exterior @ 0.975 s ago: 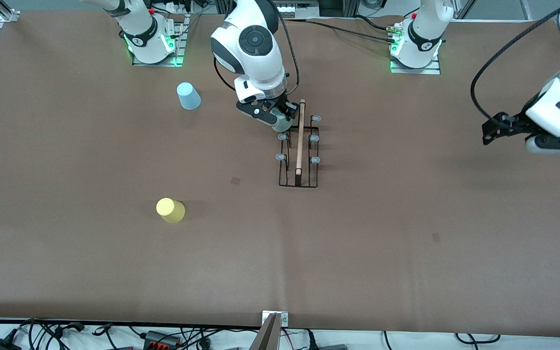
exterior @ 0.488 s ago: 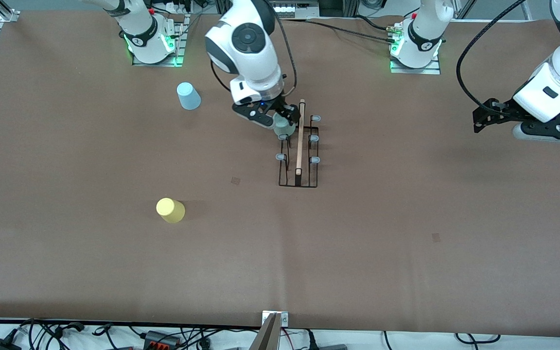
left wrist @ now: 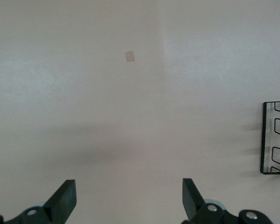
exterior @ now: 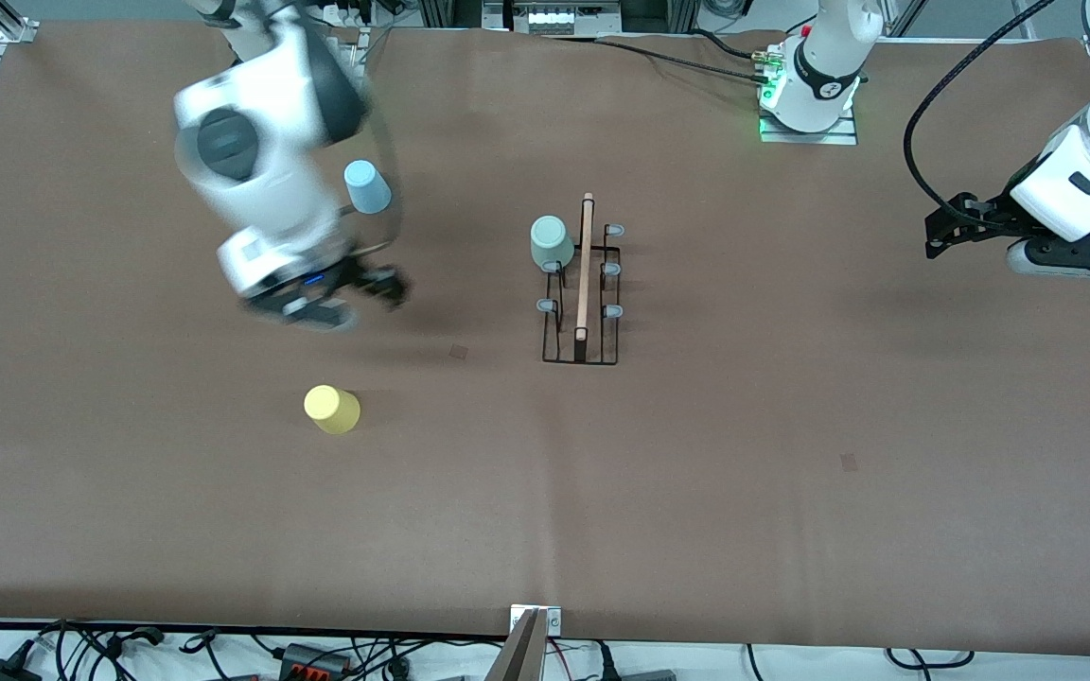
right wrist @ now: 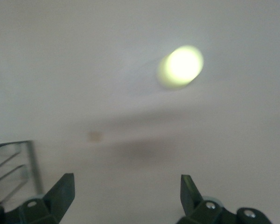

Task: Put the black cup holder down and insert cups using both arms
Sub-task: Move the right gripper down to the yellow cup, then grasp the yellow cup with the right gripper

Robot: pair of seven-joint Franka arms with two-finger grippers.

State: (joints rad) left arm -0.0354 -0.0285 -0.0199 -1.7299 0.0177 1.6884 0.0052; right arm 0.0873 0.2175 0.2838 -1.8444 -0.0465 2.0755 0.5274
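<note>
I need to insert the yellow cup into the black cup holder point(exterior: 583, 312), so I should grip the cup by its round side point(exterior: 339, 415) with my right gripper next.
The black cup holder point(exterior: 583, 312) stands mid-table with its wooden rod point(exterior: 586, 265) on top. The pale green cup point(exterior: 552, 243) sits upside down on one of its pegs at the end nearer the arm bases. The light blue cup point(exterior: 368, 186) and the yellow cup point(exterior: 331, 409) stand upside down on the table toward the right arm's end. My right gripper point(exterior: 370, 288) is open and empty over the table between those two cups; its wrist view shows the yellow cup point(right wrist: 180, 66). My left gripper point(exterior: 944, 238) is open and empty over the left arm's end; its wrist view shows the holder's edge point(left wrist: 275, 137).
The brown table point(exterior: 791, 454) has small square marks point(exterior: 458, 351) on it. Both arm bases point(exterior: 807, 95) stand along the table's edge away from the front camera. Cables lie off the table's front edge.
My right gripper has let go of the pale green cup on the holder's peg and swung away toward the right arm's end. The left gripper has barely moved.
</note>
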